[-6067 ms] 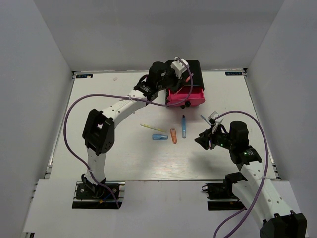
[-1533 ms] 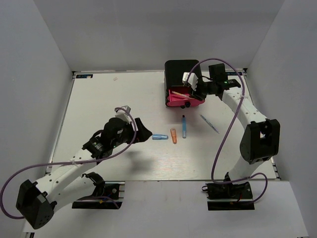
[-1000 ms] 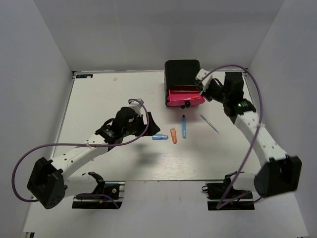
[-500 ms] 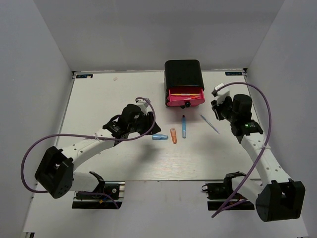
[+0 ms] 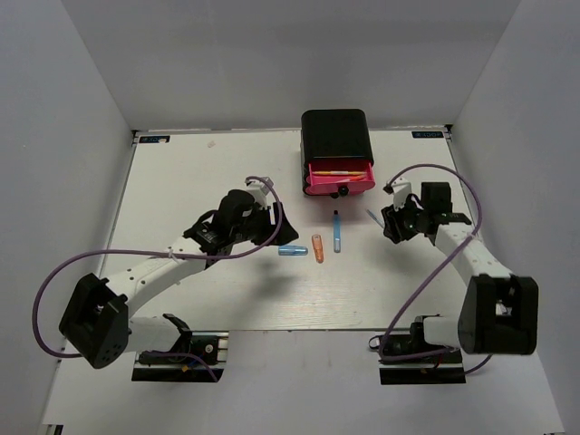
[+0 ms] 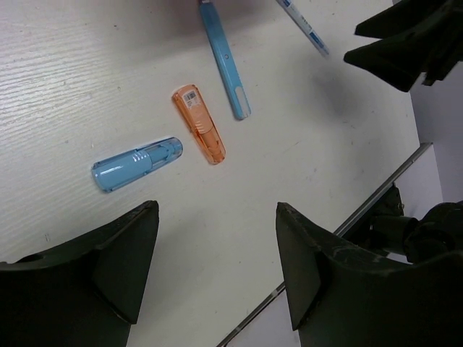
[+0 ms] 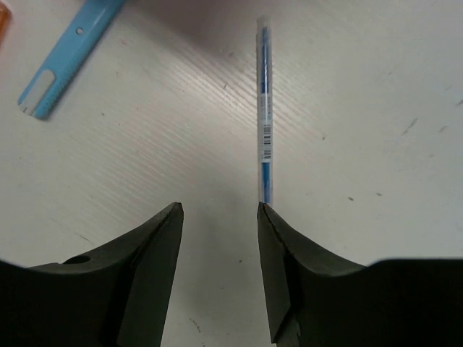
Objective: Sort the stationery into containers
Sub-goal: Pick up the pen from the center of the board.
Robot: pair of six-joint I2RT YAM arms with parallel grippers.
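Observation:
The right gripper grabs the grey-blue stick by its barcode end (image 5: 381, 224) next, leaving the far length free to enter the drawer (image 5: 340, 178).
The black cabinet (image 5: 334, 134) has one pink drawer (image 5: 340, 178) pulled out, with thin sticks (image 5: 337, 170) lying in it. On the table lie a light-blue cylinder (image 5: 292, 250) (image 6: 137, 164), an orange cylinder (image 5: 317, 248) (image 6: 199, 135), a blue pen (image 5: 336, 231) (image 6: 225, 61) (image 7: 72, 61) and a grey-blue stick (image 5: 372, 217) (image 7: 265, 108). My left gripper (image 5: 274, 231) (image 6: 217, 210) hovers open just behind the light-blue cylinder. My right gripper (image 5: 391, 223) (image 7: 219, 206) is open and empty. The grey-blue stick's near end lies at its right fingertip.
The table's near edge (image 6: 347, 224) and the right arm's base show past the left fingers. My right gripper appears as a dark shape (image 6: 405, 47) at the top right of the left wrist view. White walls enclose the table.
My right gripper has left the drawer, come down over the grey-blue stick and opened. My left gripper has moved right toward the light-blue cylinder. Thin sticks now lie in the drawer.

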